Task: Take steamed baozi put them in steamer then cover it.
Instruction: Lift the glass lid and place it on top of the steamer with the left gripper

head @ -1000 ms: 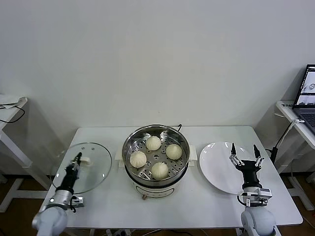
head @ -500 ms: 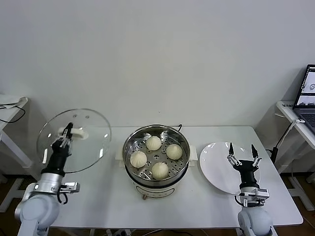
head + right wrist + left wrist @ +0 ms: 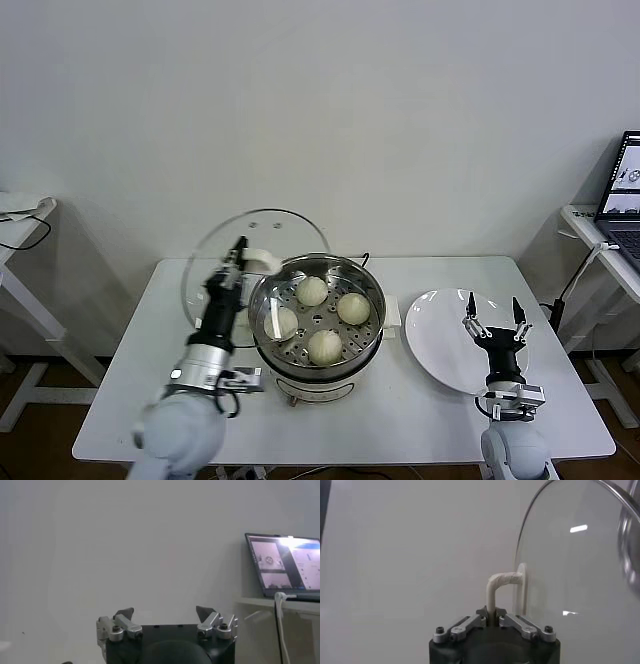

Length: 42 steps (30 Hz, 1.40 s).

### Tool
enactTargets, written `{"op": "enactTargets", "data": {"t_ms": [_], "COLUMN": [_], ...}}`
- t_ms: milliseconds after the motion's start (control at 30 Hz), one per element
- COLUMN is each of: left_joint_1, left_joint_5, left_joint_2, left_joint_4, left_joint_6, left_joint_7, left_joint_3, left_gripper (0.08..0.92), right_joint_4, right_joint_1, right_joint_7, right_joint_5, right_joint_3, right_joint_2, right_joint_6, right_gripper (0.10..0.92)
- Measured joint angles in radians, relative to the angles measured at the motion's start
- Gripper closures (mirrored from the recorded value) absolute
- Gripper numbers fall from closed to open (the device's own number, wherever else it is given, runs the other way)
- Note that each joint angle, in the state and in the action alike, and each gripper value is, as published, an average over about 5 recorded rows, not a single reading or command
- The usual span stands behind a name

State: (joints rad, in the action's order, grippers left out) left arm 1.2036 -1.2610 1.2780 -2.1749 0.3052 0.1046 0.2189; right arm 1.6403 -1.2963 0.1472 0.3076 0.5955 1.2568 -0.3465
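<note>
My left gripper should stay closed on the glass cover, because the cover is tilted above and beside the steamer's rim. It should first move about 15 cm across, over the steamer, and lower about 2 cm, then let go of the cover.
Several cream-white steamed baozi [image 3: 312, 291] lie on the perforated tray of the shiny steamer [image 3: 370, 335] at the table's middle. The clear glass cover [image 3: 215, 262] is held tilted in the air just left of the steamer's rim, overlapping it. My left gripper [image 3: 240, 249] is shut on the cover's cream-white handle [image 3: 496, 582], and the glass disc [image 3: 570, 575] fills the side of the left wrist view. My right gripper [image 3: 493, 309] is open and points upward over the white plate, nothing between its fingers [image 3: 125, 614].
A flat white plate [image 3: 440, 345] lies right of the steamer. A laptop [image 3: 624, 195] sits on a side table at the far right, also in the right wrist view as the laptop [image 3: 282, 565]. Another side table with a cable [image 3: 25, 215] stands far left.
My left arm has lifted the cover off the table's left side, tilted it and carried it right to the steamer's edge. The right gripper has stayed put.
</note>
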Motion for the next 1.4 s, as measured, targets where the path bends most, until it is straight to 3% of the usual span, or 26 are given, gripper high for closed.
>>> {"op": "enactTargets", "data": {"t_ms": [200, 467, 900, 1400], "left_joint_1": [-0.072, -0.142, -0.166, -0.158], "left_joint_5": [-0.077, -0.191, -0.341, -0.435], "left_joint_2": [0.062, 0.138, 0.202, 0.237], "left_joint_4": [0.058, 0.142, 0.226, 0.27], "left_joint_6": [0.107, 0.185, 0.222, 0.23], "left_joint_7": [0.097, 0.179, 0.252, 0.274], "left_joint_3": [-0.143, -0.237, -0.294, -0.306], "left_gripper": [0.805, 0.805, 0.805, 0.805], "right_joint_4": [-0.012, -0.027, -0.036, -0.042], "right_joint_1": [0.003, 0.002, 0.007, 0.015], "right_joint_7": [0.001, 0.001, 0.003, 0.004], "right_joint_5": [-0.004, -0.014, -0.025, -0.025], "right_joint_3": [0.011, 0.025, 0.029, 0.031], "right_joint_2": [0.007, 0.018, 0.024, 0.021], "right_joint_6": [0.0, -0.002, -0.003, -0.002], "right_gripper": [0.203, 0.203, 0.203, 0.203]}}
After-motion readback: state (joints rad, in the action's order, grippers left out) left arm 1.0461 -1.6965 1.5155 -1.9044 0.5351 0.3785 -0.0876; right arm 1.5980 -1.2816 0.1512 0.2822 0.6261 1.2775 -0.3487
